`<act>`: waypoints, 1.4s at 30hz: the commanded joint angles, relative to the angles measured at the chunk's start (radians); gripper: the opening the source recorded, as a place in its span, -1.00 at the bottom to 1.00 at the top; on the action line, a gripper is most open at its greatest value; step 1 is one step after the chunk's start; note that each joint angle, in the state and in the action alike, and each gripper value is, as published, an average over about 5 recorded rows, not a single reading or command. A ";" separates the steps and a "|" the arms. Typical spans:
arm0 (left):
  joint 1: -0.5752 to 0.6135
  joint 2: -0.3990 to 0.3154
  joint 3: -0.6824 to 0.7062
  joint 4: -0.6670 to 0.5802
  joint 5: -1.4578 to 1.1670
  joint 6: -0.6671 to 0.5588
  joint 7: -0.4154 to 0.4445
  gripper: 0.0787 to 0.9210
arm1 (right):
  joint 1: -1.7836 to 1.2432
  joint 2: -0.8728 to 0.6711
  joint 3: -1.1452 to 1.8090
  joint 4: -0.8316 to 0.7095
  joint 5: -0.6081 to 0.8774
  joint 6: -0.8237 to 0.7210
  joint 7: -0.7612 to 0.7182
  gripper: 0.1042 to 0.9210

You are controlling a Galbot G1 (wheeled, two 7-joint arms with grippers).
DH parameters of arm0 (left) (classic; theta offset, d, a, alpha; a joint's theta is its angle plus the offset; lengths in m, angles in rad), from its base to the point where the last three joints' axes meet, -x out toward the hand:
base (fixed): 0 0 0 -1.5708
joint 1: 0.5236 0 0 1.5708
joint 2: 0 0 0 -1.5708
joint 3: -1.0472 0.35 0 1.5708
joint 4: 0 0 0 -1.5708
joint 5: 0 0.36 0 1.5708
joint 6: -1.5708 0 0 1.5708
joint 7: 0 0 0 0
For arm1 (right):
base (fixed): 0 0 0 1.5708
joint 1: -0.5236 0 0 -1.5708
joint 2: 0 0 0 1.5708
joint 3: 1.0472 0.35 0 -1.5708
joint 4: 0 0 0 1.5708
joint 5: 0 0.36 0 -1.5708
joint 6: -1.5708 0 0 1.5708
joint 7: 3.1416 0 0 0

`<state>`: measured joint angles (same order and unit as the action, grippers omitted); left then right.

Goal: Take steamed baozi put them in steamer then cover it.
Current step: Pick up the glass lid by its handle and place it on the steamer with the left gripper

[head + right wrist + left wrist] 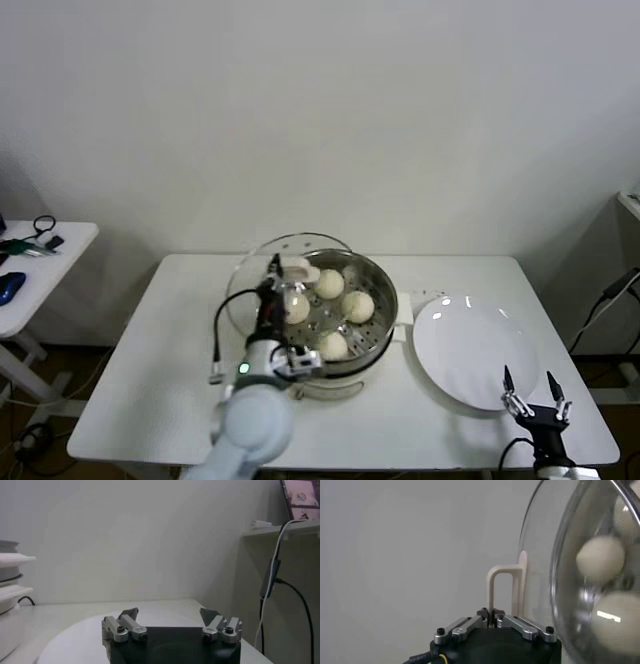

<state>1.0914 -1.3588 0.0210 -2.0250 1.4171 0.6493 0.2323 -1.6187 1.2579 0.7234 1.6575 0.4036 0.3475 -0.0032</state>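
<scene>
The glass cover is about level above and off to one side of the steamer's rim and would fall short, so my left gripper should keep holding it and first move about 8 cm across, over the steamer, and about 4 cm down before it lets go.
The steamer [378, 330], a shiny steel pot, stands mid-table with several cream-white steamed baozi [358, 306] inside. The clear glass cover [250, 280] is held about level over the steamer's left side. My left gripper [282, 283] is shut on the cover's cream handle [298, 270]. In the left wrist view the gripper [491, 616] pinches the handle [500, 587], and baozi [601, 557] show through the glass [560, 570]. My right gripper [531, 392] waits open and holds nothing at the table's front right, over the near edge of the plate.
A flat white plate [465, 345] lies to the right of the steamer, and also shows under the right gripper [170, 617]. A small side table [50, 265] with cables and tools stands at the left. A shelf [630, 205] and hanging cables are at the right.
</scene>
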 commanded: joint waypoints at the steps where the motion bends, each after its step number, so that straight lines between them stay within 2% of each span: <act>1: -0.067 -0.141 0.155 0.046 0.128 0.063 0.045 -0.83 | 0.001 -0.012 -0.001 -0.015 0.019 0.025 0.003 0.76; 7: -0.060 -0.222 0.181 0.128 0.209 0.050 0.047 -0.83 | -0.005 -0.016 -0.001 -0.015 0.024 0.036 0.002 0.76; 13: -0.046 -0.251 0.165 0.190 0.257 0.045 0.039 -0.83 | -0.010 -0.012 -0.002 -0.012 0.022 0.042 0.003 0.76; 25: -0.035 -0.217 0.105 0.233 0.271 0.037 0.013 -0.83 | -0.020 0.002 0.009 0.003 0.021 0.046 0.003 0.76; 42: -0.025 -0.207 0.089 0.251 0.296 0.015 0.019 -0.83 | -0.019 0.008 0.019 0.003 0.015 0.059 0.004 0.76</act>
<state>1.0664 -1.5613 0.1034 -1.7777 1.7122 0.6597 0.2485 -1.6386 1.2637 0.7417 1.6604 0.4195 0.4024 0.0008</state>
